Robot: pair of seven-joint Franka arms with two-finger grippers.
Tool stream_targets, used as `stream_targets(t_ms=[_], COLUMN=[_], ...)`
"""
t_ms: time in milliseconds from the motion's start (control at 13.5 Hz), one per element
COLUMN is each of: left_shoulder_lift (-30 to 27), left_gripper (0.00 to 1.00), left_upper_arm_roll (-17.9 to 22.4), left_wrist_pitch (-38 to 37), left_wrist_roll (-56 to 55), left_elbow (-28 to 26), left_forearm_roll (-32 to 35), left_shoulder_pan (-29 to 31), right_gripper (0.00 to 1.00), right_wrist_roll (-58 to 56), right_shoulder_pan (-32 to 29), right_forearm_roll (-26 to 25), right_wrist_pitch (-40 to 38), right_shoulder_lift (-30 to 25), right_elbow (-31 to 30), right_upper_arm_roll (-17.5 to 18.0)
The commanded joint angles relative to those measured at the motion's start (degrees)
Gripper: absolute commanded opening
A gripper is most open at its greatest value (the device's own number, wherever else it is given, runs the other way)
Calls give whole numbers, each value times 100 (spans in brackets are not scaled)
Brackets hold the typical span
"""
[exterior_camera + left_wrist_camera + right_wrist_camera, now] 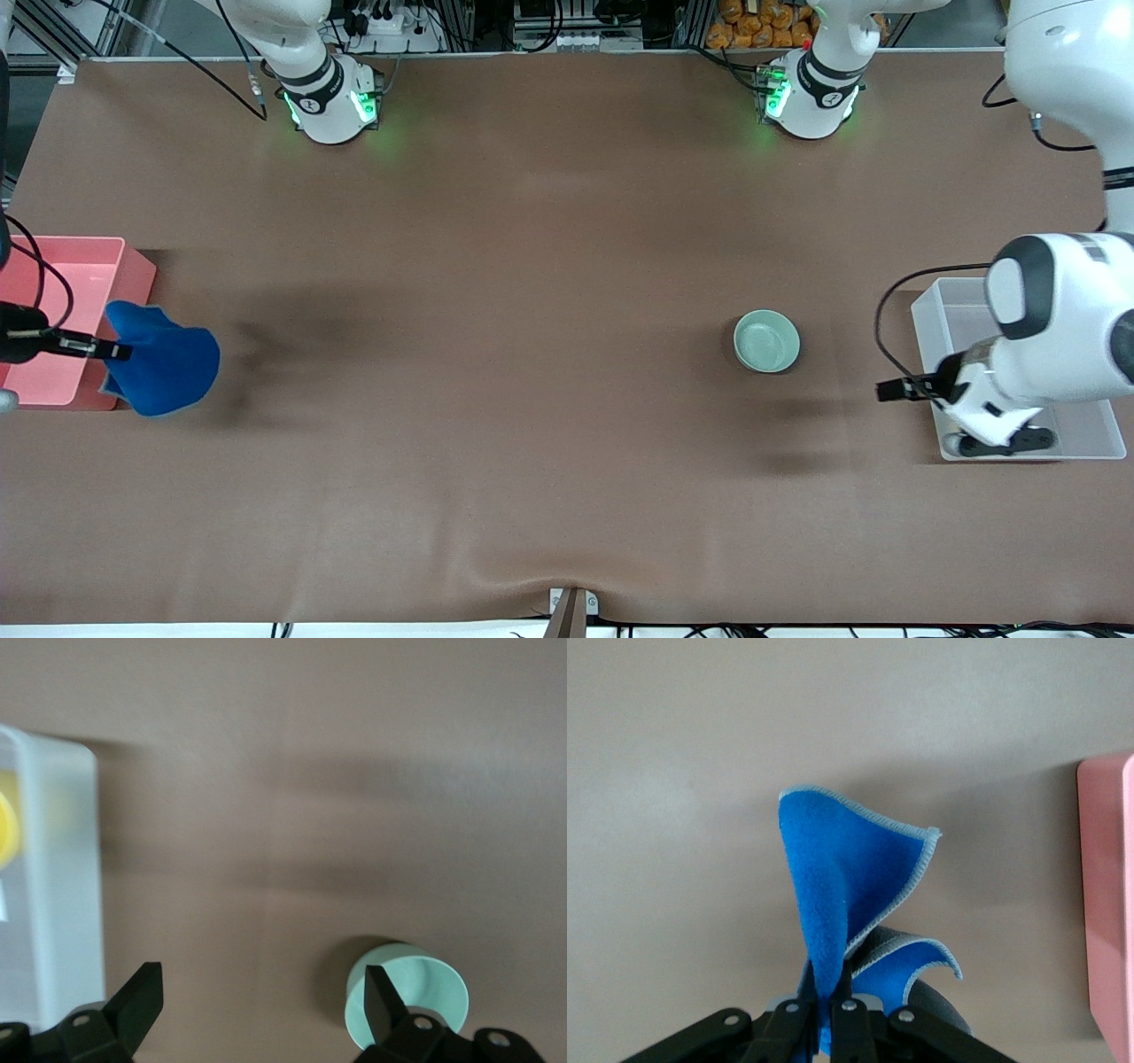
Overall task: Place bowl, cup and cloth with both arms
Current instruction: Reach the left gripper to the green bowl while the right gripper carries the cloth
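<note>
I need to grab the bowl by its rim point(797, 338) with my left gripper next, because the bowl's opening point(766, 341) is wide for my fingers while the bowl's side is thin.
The pale green bowl point(766, 341) stands upright on the brown table toward the left arm's end; it also shows in the left wrist view point(416, 988). My left gripper point(1001, 440) is open and empty over the table between the clear bin point(930, 328) and the bowl, with table showing between its fingers point(142, 1001). A sliver of the yellow cup point(4, 828) shows inside that bin point(53, 904); the arm hides it in the front view. My right gripper point(120, 352) is shut on the blue cloth point(168, 359), which hangs beside the pink bin. The right wrist view shows the gripper point(828, 1001) pinching the cloth point(850, 877).
The pink bin point(62, 292) stands at the right arm's end of the table, and its edge shows in the right wrist view point(1107, 904). The arm bases stand along the table's edge farthest from the front camera.
</note>
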Motion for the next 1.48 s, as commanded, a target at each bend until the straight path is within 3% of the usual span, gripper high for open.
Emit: stream_targets(t_ms=[0,295,517,812,1034,1330,1403], left_shoulder_lift=[-697,-847,-909,-892,-831,-707,-707], left_gripper=[100,100,100,79,71,21,14], left_upper_arm_roll=[-174,-324,-376,-403,-420,-412,-412], left_wrist_pitch=[689,1210,1806,2168,2746,3030,3038], left_wrist_roll=[-119,-479,-778,-945,-1182,-1402,-1507], left_elbow=[-1323,-2152,-2679,-3014,-3321,-3419,-3402], left_forearm_roll=[-2,15,15,15,15,7,7], left_shoulder_pan=[78,-124,-229,-335,-423,-555,-555], right_gripper=[0,0,0,0,0,0,0], right_wrist_roll=[-61,-78,-78,-157,-517,-1289,-1413], right_shoulder_pan=[-176,-272,-299,-290,-377,-799,-896], right_forearm_roll=[-42,-94,-489,-1444,-1816,-1843,-1843], right_wrist_pitch=[-384,-526,-544,-325,-114,193,247], right_shoulder_lift=[-381,-889,-1189,-1357,-1331,-1226,-1182], right_elbow=[-180,-644,-935,-1147,-1147,-1138,-1138], right_upper_arm_roll=[62,53,53,53,53,53,53])
